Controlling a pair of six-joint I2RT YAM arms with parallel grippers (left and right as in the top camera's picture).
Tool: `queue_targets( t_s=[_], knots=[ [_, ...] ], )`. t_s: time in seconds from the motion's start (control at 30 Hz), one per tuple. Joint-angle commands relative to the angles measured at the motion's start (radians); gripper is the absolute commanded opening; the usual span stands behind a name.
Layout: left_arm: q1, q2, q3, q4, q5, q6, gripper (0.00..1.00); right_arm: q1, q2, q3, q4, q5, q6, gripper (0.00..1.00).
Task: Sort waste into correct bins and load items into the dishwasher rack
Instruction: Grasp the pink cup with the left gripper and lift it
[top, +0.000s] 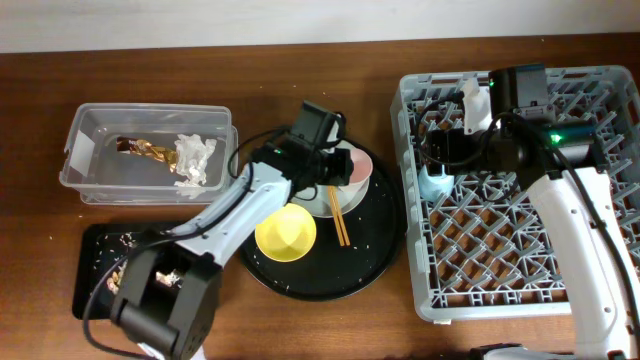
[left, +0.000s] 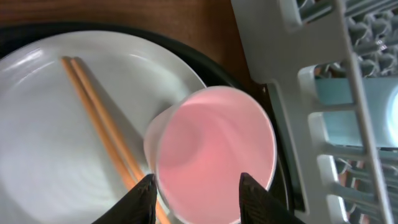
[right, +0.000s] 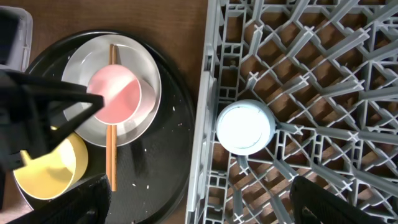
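Note:
The pale pink cup should be held by its rim (top: 349, 178) (left: 160, 182) with my left gripper next. The cup's base then stays free for my right gripper to grab and load.
The pale pink cup (left: 211, 155) sits tilted on the round white plate (left: 50, 124), next to the wooden chopsticks (left: 99, 118). My left gripper (left: 198, 190) is open, with one finger on each side of the cup's rim. In the overhead view it (top: 335, 165) hangs over the cup (top: 358, 163). The light blue cup (right: 245, 126) stands upside down in the grey dishwasher rack (right: 311, 62) near its left wall. My right gripper (right: 205, 205) is wide open and empty above that wall. The yellow bowl (top: 286, 233) sits on the round black tray (top: 375, 250).
The clear tub (top: 90, 150) at the back left holds the gold-brown wrapper (top: 145, 150) and the white napkin (top: 195, 155). The small black tray (top: 95, 250) at the front left holds food scraps (top: 120, 270). Rice grains dot the round tray.

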Motion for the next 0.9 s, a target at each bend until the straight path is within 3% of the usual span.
queue_targets(
  t_s=[0.0, 0.13, 0.23, 0.27, 0.37, 0.53, 0.63, 0.73, 0.87],
  knots=[
    [-0.019, 0.047, -0.001, 0.013, -0.128, -0.017, 0.41, 0.003, -0.004, 0.017, -0.001, 0.002, 0.004, 0.9],
    [-0.019, 0.058, -0.001, 0.008, -0.146, -0.017, 0.41, 0.003, -0.004, 0.017, 0.0, 0.002, 0.004, 0.91],
    [-0.019, 0.06, -0.001, 0.007, -0.149, -0.017, 0.11, 0.003, -0.004, 0.017, 0.0, 0.002, 0.003, 0.9],
    [-0.019, 0.06, -0.001, 0.008, -0.149, -0.017, 0.07, 0.003, -0.004, 0.017, 0.0, 0.002, 0.003, 0.91],
    [-0.019, 0.06, -0.001, 0.008, -0.149, -0.017, 0.01, 0.002, -0.004, 0.018, -0.001, 0.028, 0.003, 0.91],
    [0.01, -0.021, 0.032, -0.019, -0.11, -0.016, 0.01, 0.002, -0.042, 0.101, -0.028, 0.028, 0.0, 0.91],
    [0.082, -0.182, 0.074, -0.061, 0.11, -0.017, 0.01, 0.002, -0.108, 0.146, -0.049, -0.042, 0.0, 0.92],
    [0.248, -0.361, 0.082, -0.061, 0.498, -0.049, 0.0, 0.002, -0.147, 0.146, -0.048, -0.213, -0.005, 0.99],
    [0.435, -0.432, 0.082, 0.007, 0.97, -0.123, 0.0, 0.002, -0.143, 0.146, 0.015, -0.639, -0.193, 0.98]
  ],
)
